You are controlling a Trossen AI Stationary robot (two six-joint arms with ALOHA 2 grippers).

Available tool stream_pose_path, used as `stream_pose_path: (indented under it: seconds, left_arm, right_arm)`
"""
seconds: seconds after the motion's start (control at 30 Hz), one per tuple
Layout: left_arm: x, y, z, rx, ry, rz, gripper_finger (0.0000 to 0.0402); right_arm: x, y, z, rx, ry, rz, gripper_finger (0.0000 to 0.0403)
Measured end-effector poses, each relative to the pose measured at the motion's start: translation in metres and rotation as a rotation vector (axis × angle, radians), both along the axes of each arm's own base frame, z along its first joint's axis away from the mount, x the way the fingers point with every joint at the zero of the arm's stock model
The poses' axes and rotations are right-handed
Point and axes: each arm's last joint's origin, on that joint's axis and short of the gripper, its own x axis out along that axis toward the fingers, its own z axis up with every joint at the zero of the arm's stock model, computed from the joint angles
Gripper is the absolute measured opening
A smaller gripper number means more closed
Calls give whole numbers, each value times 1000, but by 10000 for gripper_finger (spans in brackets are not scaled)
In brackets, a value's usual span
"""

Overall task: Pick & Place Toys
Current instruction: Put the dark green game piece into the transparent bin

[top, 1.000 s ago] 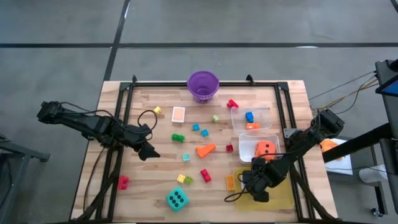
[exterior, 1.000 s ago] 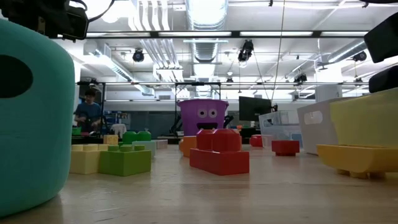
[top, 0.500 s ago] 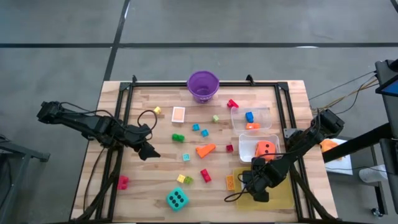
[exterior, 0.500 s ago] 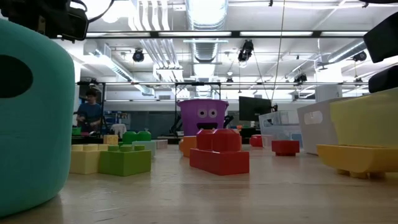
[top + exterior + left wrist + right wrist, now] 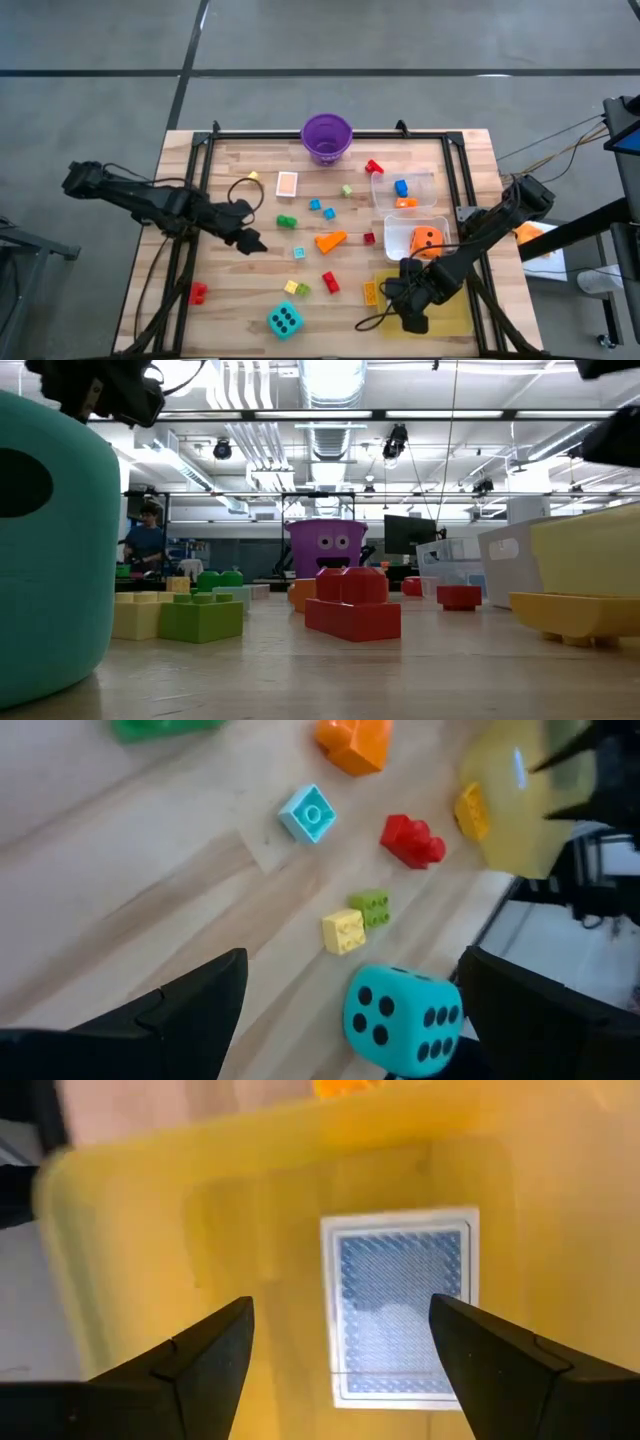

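My left gripper will pass the green block to my right gripper, which is nearer the clear tub (image 5: 422, 185), so next my left gripper will grab the block by its sides.
My left gripper (image 5: 252, 242) is open and empty above the table's left middle. Its wrist view (image 5: 350, 1020) looks down on a teal black-dotted die (image 5: 400, 1020), a yellow and a green block (image 5: 357, 920), a red block (image 5: 412, 838), a light blue block (image 5: 312, 812) and an orange wedge (image 5: 352, 742), all lying on the wood. My right gripper (image 5: 408, 318) is open over the yellow tray (image 5: 452, 312). Its fingers (image 5: 340, 1370) stand on either side of a blue-patterned card (image 5: 400, 1305) that lies flat on the tray's floor.
A purple bucket (image 5: 327, 137) stands at the far edge. Two clear tubs at the right hold a blue block (image 5: 401, 187) and an orange die (image 5: 427, 240). An orange card (image 5: 287, 184), a green block (image 5: 286, 221) and a red block (image 5: 198, 293) lie on the wood.
My left gripper has gone a little toward the table's right edge, staying above the wood. My right gripper has shifted slightly toward the near edge over the yellow tray. No toy has moved.
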Motion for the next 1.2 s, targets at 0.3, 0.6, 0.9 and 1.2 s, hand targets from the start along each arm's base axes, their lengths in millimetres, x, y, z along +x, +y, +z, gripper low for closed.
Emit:
stream_pose_path:
  seconds: [0.3,0.6,0.9,1.2]
  left_arm:
    - [30,24,-3,206,199,-112,351]
    - [51,67,-4,379,249,-284,351]
    - [72,75,-25,551,270,-675,351]
    - [93,79,-61,637,344,-880,351]
  right_arm:
    - [4,3,25,-7,-14,39,292]
    - [-14,-9,82,71,-224,-38,292]
    - [-34,-37,121,115,-551,-286,292]
    - [-28,-39,125,84,-697,-371,292]
